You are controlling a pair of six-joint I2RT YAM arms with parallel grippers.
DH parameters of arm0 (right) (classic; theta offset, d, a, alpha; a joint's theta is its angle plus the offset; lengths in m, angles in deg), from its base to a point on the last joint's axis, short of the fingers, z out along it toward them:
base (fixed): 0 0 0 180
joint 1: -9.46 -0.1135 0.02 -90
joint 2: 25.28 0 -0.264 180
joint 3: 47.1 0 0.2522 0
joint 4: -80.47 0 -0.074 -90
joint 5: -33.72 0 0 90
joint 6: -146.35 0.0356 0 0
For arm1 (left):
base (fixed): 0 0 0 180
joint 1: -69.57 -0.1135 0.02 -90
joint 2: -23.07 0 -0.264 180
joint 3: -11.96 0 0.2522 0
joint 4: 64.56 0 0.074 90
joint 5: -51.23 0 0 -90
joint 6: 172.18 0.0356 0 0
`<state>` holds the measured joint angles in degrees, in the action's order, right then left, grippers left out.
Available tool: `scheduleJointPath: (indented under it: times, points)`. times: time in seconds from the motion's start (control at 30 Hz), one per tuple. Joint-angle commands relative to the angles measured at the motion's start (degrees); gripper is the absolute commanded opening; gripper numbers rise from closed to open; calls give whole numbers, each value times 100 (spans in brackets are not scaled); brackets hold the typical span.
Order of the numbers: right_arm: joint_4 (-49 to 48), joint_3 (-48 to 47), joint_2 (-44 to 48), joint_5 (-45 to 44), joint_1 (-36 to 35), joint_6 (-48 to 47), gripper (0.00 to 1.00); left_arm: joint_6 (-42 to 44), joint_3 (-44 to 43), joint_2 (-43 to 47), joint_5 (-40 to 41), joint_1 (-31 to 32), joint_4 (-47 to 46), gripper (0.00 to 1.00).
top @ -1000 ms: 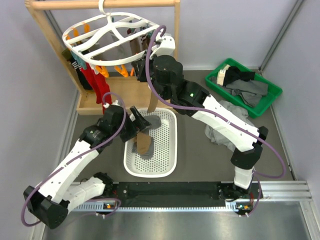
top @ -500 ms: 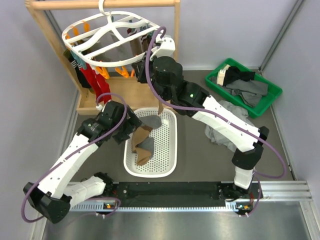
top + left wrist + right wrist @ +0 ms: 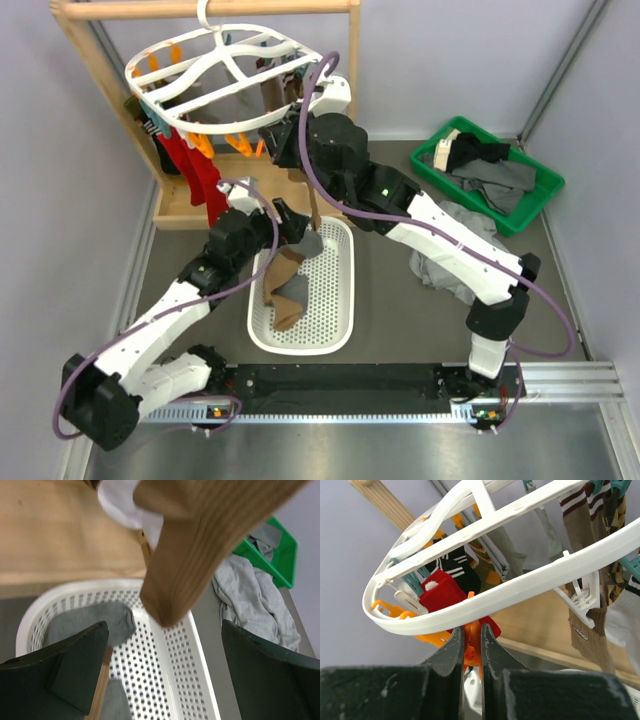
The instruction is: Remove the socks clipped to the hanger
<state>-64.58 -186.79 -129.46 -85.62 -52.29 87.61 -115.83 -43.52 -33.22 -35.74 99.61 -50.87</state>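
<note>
The tan sock would stay hanging if I lifted my left gripper now. My left gripper's fingers are wide open and short of the sock's loose end.
The white oval hanger [image 3: 225, 85] hangs by its hook from the wooden rail, and its rim [image 3: 520, 585] crosses the right wrist view. Clipped socks dangle beneath it: red [image 3: 200, 172], black with white stripes [image 3: 454, 572], brown-tan [image 3: 587, 630]. My right gripper [image 3: 471, 635] sits just under the rim, shut on an orange clip [image 3: 475, 632]. My left gripper [image 3: 162, 650] is open and holds nothing, over the far end of the white basket [image 3: 338, 300]. A hanging tan sock [image 3: 200, 545] dangles just ahead of it. Grey and brown socks [image 3: 285, 290] lie in the basket.
The wooden rail stand [image 3: 200, 10] and its base board [image 3: 240, 195] fill the back left. A green bin [image 3: 525, 205] holding dark garments stands at the right, with a heap of grey cloth [image 3: 450, 240] beside it.
My left gripper has moved back over the basket towards the hanging tan sock. The brown sock beneath it has settled in the basket. My right gripper stays at the clip.
</note>
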Motion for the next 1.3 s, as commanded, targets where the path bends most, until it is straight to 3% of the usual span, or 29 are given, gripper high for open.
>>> scheduleJointPath:
  times: [0.0,0.33,0.63,0.7,0.77,0.8,0.9,1.07,1.27]
  points:
    - [-308,103,451,201,-65,222,0,719,-337,-575,49,-7,-1564,99]
    - [-502,341,557,201,-73,319,0,561,-645,-1823,-276,2,-2750,99]
    - [-519,350,539,227,-73,310,0,508,-733,-2404,-452,-7,-2910,96]
    - [-528,358,557,245,-73,310,0,517,-750,-2474,-443,-7,-2919,89]
    - [-554,420,583,254,-73,301,0,543,-803,-2492,-539,-7,-2832,56]
    - [-589,446,592,254,-65,301,0,561,-873,-2492,-636,2,-2736,31]
    - [-607,499,610,262,-65,179,6,518,-839,-2239,-707,2,-2375,1]
    - [-432,508,653,-79,-65,-498,38,350,-444,-1395,-856,2,-1953,0]
    - [42,552,1013,252,-65,-998,61,227,23,-357,-1101,-7,-1417,0]
